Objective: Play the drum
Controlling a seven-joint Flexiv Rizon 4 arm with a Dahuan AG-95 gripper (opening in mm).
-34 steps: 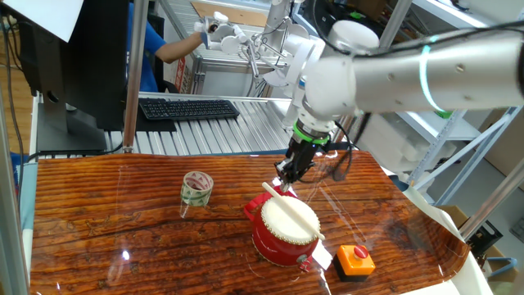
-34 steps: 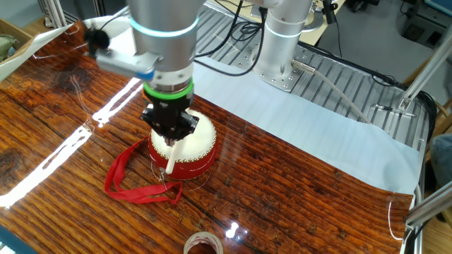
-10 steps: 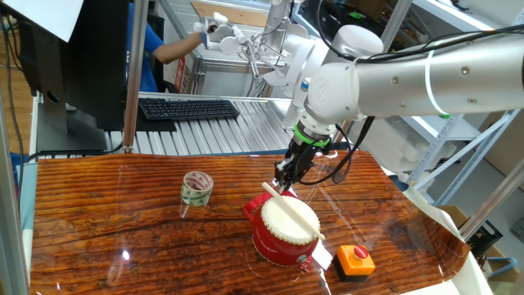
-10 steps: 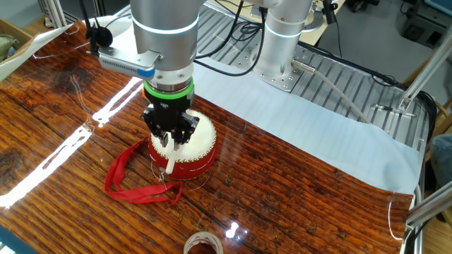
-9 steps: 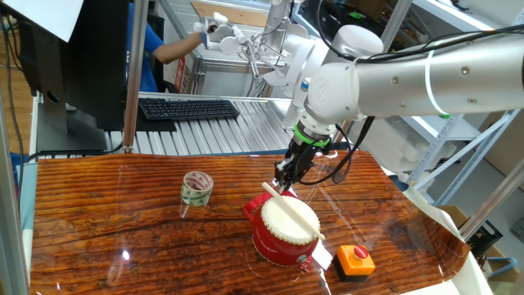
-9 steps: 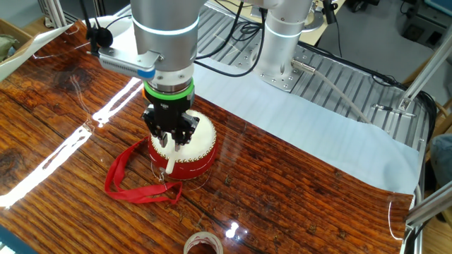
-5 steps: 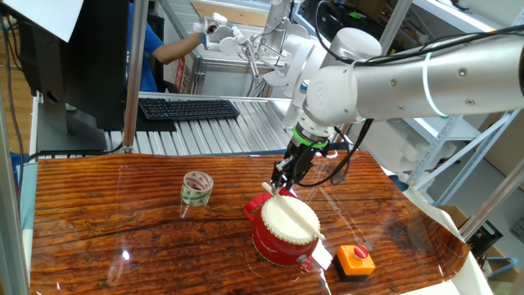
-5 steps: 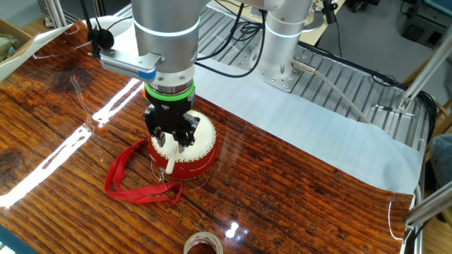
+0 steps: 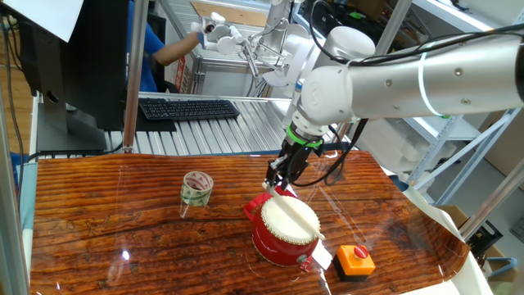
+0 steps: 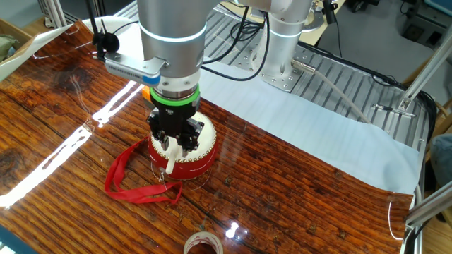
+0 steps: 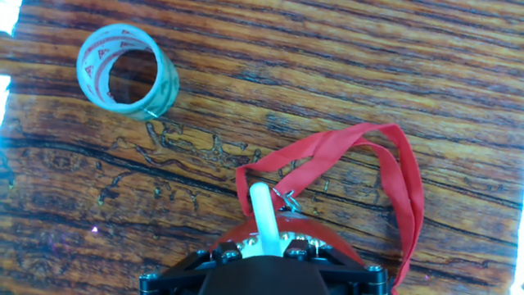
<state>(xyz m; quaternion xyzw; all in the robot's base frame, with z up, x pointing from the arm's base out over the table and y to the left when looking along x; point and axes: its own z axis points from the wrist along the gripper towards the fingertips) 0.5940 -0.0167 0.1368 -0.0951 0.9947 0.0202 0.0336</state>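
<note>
My gripper grabs the white drumstick by its body behind its rounded tip next, to beat the drum's cream-white skin (image 9: 282, 226).
The red drum (image 9: 286, 228) with its cream-white skin stands on the wooden table and also shows in the other fixed view (image 10: 206, 144). A white drumstick (image 9: 300, 216) lies across the skin, and its tip overhangs the rim (image 10: 170, 164). My gripper (image 9: 277, 182) hovers just above the far edge of the drum (image 10: 174, 144). Its fingers are spread on either side of the stick. In the hand view the stick (image 11: 262, 215) runs out from between my gripper's (image 11: 264, 258) fingers, over the drum's red rim (image 11: 233, 244).
A patterned tape roll (image 9: 196, 188) stands left of the drum (image 11: 127, 72). An orange button box (image 9: 356, 260) sits at the drum's right front. A red strap (image 10: 127, 176) loops off the drum onto the table (image 11: 397, 176). A keyboard (image 9: 188, 108) lies behind the table.
The fingers have spread apart from the compact grip seen at first. The gripper has shifted slightly sideways along the drum's edge and come down a little. The stick has stayed on the skin.
</note>
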